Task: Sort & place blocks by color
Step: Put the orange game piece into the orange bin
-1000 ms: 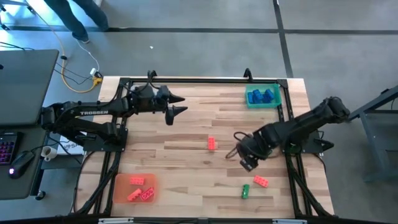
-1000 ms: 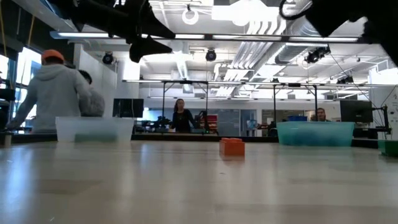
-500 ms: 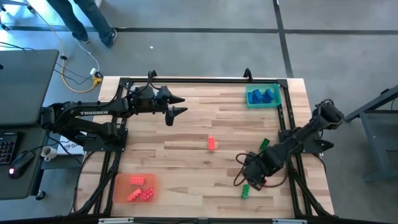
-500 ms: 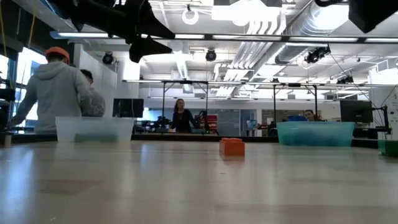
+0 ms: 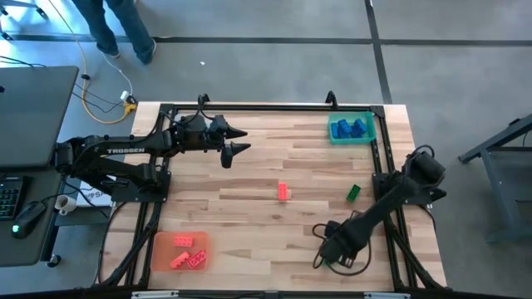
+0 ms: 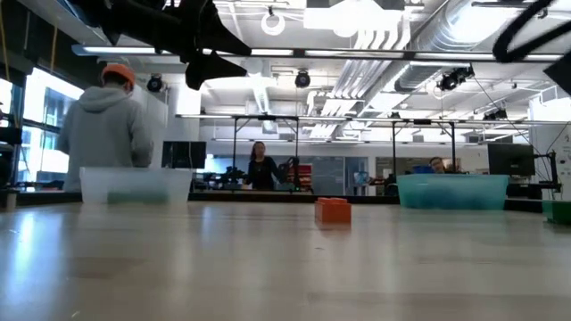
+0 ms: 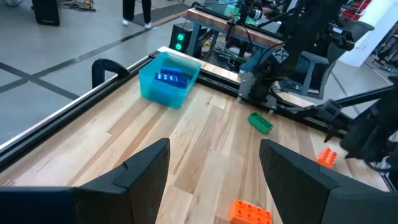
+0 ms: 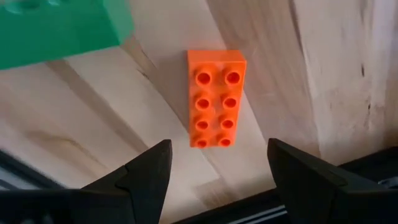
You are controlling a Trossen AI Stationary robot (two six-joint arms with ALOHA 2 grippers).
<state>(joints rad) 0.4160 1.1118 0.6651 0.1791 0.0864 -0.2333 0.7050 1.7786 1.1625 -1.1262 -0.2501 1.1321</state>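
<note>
The fingers of my right gripper are above the orange-red studded block (image 8: 216,107) and would miss it if they closed now. My right gripper needs to go lower first, then close on the block.
My right gripper (image 5: 331,251) hangs open over the table's near right part, pointing steeply down. In its wrist view an orange-red studded block (image 8: 216,107) lies flat on the wood ahead of the open right gripper (image 8: 217,186), and a green block (image 8: 56,28) lies beside it. The arm hides both in the high view. Another red block (image 5: 283,192) lies mid-table and a green block (image 5: 353,193) to its right. My left gripper (image 5: 237,143) waits open above the far left part.
A blue tray (image 5: 349,129) with blue blocks stands at the far right corner. An orange tray (image 5: 169,260) with red blocks sits at the near left. In the low view a clear tray (image 6: 136,185) shows at the left. People move beyond the table.
My right gripper has swung from the table's middle right toward the near edge and sunk, tipping to point more steeply down, and now hangs over the red and green blocks there. Its leaving has uncovered the green block at mid-right.
</note>
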